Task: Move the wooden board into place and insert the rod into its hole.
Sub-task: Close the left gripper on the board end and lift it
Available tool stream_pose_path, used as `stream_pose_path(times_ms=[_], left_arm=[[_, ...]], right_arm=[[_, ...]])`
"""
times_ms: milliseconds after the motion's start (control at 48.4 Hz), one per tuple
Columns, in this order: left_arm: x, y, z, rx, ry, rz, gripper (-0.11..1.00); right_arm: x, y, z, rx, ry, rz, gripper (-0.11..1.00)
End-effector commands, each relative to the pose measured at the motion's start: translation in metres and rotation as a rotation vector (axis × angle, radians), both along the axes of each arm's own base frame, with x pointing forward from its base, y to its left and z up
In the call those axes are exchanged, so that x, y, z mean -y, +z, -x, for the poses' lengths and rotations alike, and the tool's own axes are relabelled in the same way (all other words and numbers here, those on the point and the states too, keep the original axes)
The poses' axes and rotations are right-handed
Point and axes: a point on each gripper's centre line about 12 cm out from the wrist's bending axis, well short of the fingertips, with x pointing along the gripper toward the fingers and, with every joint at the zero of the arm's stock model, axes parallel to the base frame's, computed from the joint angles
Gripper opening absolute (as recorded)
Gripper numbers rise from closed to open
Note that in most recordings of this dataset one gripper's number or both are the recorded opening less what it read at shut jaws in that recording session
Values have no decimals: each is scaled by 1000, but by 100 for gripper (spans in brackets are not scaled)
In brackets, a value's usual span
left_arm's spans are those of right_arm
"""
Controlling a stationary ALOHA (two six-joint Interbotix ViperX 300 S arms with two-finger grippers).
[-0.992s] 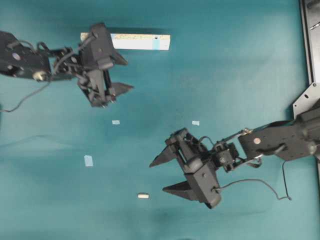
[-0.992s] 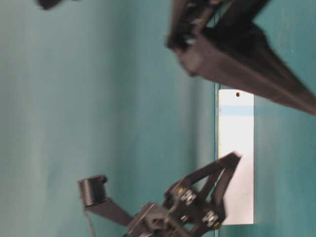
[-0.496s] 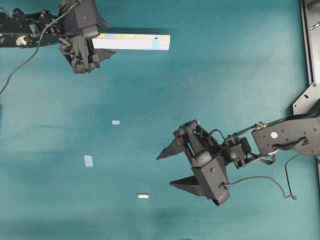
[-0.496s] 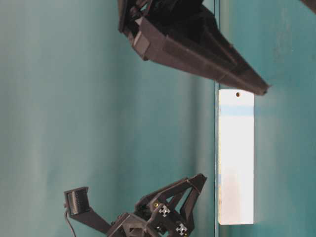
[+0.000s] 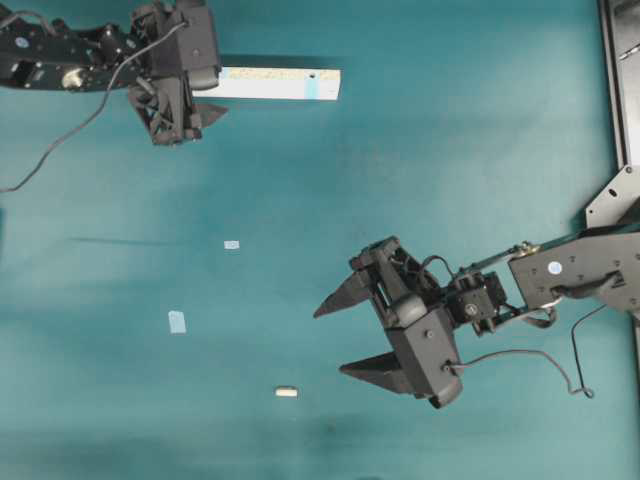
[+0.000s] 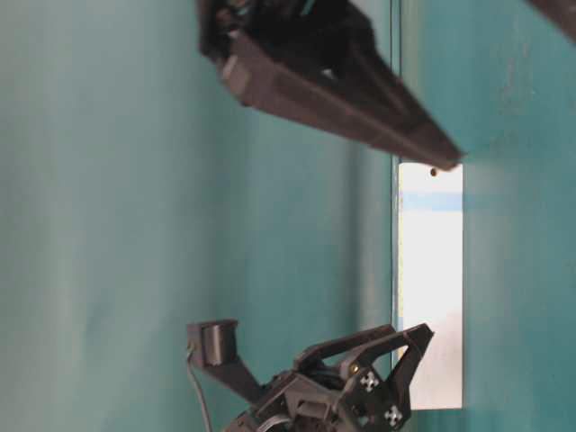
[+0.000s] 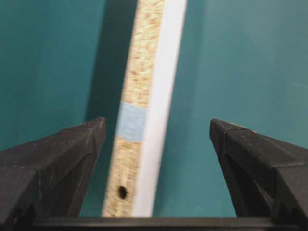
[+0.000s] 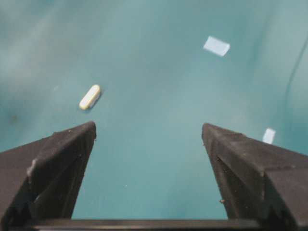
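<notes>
My left gripper comes down next, before it closes, since the blue tape band lies below its fingers.
The wooden board [image 5: 285, 84] lies along the far side of the teal table, with a blue tape band and a small dark hole near its right end. My left gripper [image 5: 207, 88] is open and straddles the board's left end. In the left wrist view the board [image 7: 154, 72] runs up between the wide-apart fingers without touching them, and its near hole [image 7: 122, 192] is visible. The rod [image 5: 287, 392] lies loose near the front. My right gripper [image 5: 330, 340] hovers open just right of it, holding nothing. From the right wrist the rod [image 8: 90, 96] shows ahead and left of the open gripper [image 8: 148, 127].
Small light-blue tape patches [image 5: 232, 244] [image 5: 177, 321] are stuck on the table between board and rod. A metal frame [image 5: 620, 80] runs along the right edge. In the table-level view a right finger [image 6: 342, 90] crosses above the board [image 6: 430, 288].
My left gripper has moved from below the board up to its left end and now straddles it. The right gripper has drifted slightly right. Both have stayed open; board and rod have not moved.
</notes>
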Motion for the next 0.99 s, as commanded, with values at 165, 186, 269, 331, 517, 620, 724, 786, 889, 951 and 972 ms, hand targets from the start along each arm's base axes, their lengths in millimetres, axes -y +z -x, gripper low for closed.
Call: stream_pose_path(times_ms=[165,186,269,331,517,620,724,786,889,951,972], left_arm=[[-12,-3,-13,6,3,-12,91],[-12,-6,-14,1,3,-8,91],[-12,-12,-17,-1,3,-5,91],[-12,-15,-18,-1,3,-5,91],[-13,-22,-19,-7,4,-3,91],[-13,-24,-19,-12,4,0,90],[-13,-25,-19,-13,5,2,89],[-11,-25,-19,-14,2,3,86],[-11,-26,-18,-16,5,7,67],[-11,-26,-17,-17,5,8,50],[-11,-27,-17,-18,7,8,44]], right_arm=[[2,22,-1,12,-16,1,97],[2,22,-1,9,-18,2,97],[5,22,-1,2,-25,6,97],[5,22,-1,2,-27,6,97],[5,23,-2,5,-27,5,97],[6,25,-3,5,-32,5,97],[7,24,-3,-6,-34,10,97],[8,24,-3,-13,-37,13,97],[9,24,-3,-21,-41,17,97],[9,25,-3,-23,-43,19,97],[9,25,-3,-24,-42,21,97]])
